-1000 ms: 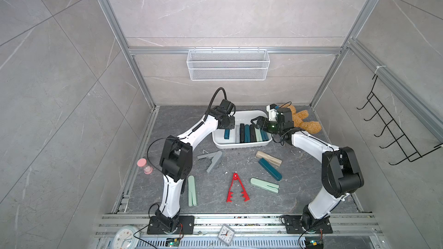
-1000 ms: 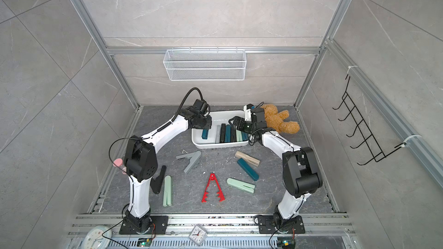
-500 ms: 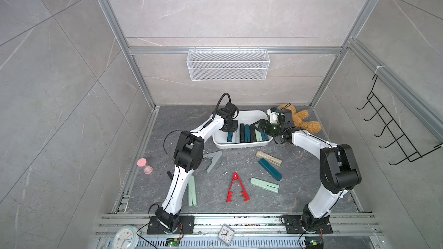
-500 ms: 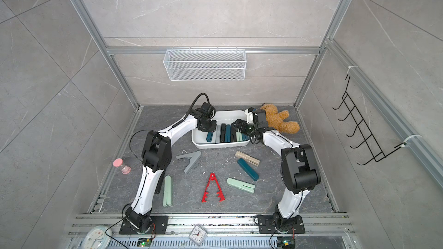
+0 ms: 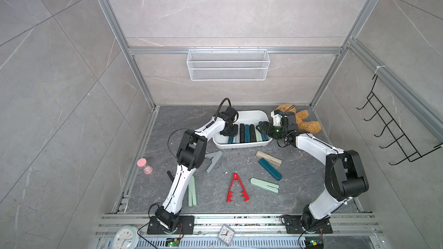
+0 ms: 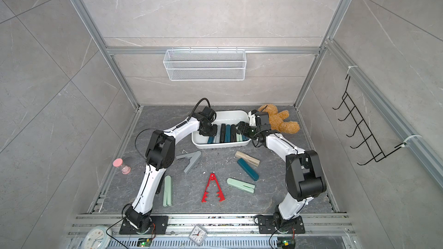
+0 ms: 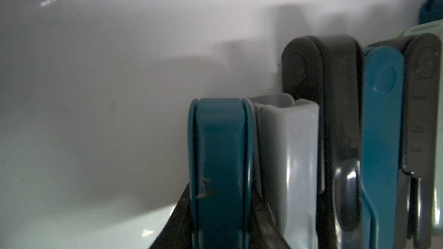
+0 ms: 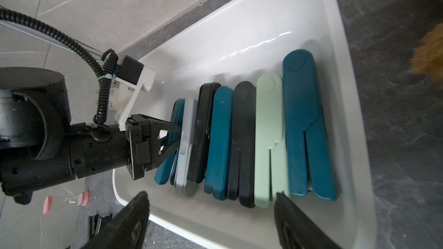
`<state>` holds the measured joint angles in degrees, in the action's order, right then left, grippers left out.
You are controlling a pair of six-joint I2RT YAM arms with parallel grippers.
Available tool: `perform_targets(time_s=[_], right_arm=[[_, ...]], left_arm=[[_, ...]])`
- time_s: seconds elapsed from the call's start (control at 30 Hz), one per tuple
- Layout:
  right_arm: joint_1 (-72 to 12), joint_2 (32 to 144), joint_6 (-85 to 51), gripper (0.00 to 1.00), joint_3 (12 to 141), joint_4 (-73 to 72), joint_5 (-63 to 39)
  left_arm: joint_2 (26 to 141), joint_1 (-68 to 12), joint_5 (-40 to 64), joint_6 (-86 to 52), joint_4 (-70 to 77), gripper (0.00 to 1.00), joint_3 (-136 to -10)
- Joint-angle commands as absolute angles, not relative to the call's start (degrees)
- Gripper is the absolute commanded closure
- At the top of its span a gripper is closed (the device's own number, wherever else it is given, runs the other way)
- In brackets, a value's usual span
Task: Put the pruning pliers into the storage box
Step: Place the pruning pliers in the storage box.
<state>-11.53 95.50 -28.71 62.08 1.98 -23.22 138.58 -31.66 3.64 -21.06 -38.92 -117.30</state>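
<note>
The dark teal pliers are on the storage box's bottom, low as the grey pair, so my left gripper should release them.
The white storage box [image 5: 249, 116] [image 6: 231, 115] holds a row of several pruning pliers standing on edge. At the row's left end, my left gripper [image 5: 231, 131] [image 6: 211, 130] [image 7: 220, 195] is shut on a dark teal one [image 7: 219, 140] [image 8: 176, 116], pressed against a grey one [image 7: 290, 144]. My right gripper [image 5: 261, 128] [image 6: 241, 128] [image 8: 211, 202] hangs open over the box's right end, holding nothing. Loose pliers lie on the floor: grey [image 5: 213, 160], beige [image 5: 268, 158], dark teal [image 5: 269, 169], mint [image 5: 265, 185], red and mint [image 5: 192, 194].
A brown teddy bear [image 5: 304, 122] lies right of the box, behind my right wrist. A pink-capped hourglass [image 5: 145, 166] stands at the left floor edge. A wire basket [image 5: 227, 64] hangs on the back wall, a black hook rack [image 5: 395, 125] on the right wall.
My left gripper has moved lower and nearer in the box with the dark teal pruning pliers, and its elbow swung right. The right gripper has hardly moved.
</note>
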Motion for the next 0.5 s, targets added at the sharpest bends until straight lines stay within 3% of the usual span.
perform_targets(time_s=[0.0,0.17,0.47], right_arm=[[-11.21,92.91,-28.48,0.17,60.46,3.34,-21.56],[-11.20,92.68,-28.83,0.17,60.73,3.46,-21.24],[-11.24,94.26,-29.53,0.17,63.60,3.76,-21.71]], left_arm=[[138.94,-31.11,5.30,-21.58,-40.82,0.65,-117.95],[136.78,-31.11,5.11,-21.52,-40.41,0.54,-115.89],[130.44,-30.86,4.11,-21.79,-39.70,0.53,-113.22]])
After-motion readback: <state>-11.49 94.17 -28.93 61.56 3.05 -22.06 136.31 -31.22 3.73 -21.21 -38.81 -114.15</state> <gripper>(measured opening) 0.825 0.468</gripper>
